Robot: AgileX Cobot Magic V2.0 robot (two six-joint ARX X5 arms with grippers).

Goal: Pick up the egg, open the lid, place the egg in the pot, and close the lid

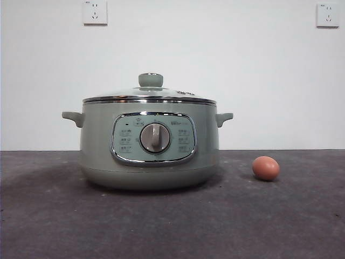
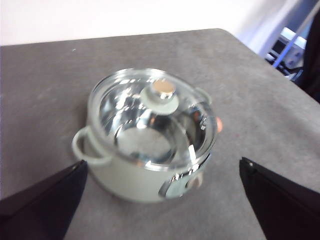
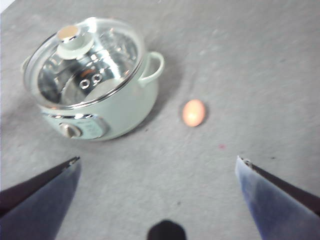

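The glass lid should be grabbed by its round knob (image 1: 150,80) with my left gripper next. That opens the pot for the egg (image 1: 266,168).
The sage-green pot (image 1: 150,143) stands on the dark table with the glass lid (image 1: 149,96) shut on it, green knob on top. The reddish-brown egg (image 1: 266,168) lies on the table to the pot's right, apart from it. No arm shows in the front view. My left gripper (image 2: 162,164) is open and empty, high above the pot (image 2: 135,175) and its lid (image 2: 150,120); the egg (image 2: 218,125) peeks out past the pot. My right gripper (image 3: 158,159) is open and empty, high above the table, with the egg (image 3: 193,112) and the pot (image 3: 115,112) below it.
The grey table (image 1: 172,226) runs to a white wall with two sockets (image 1: 95,12). The left wrist view shows the table's far corner and clutter beyond it (image 2: 292,47).
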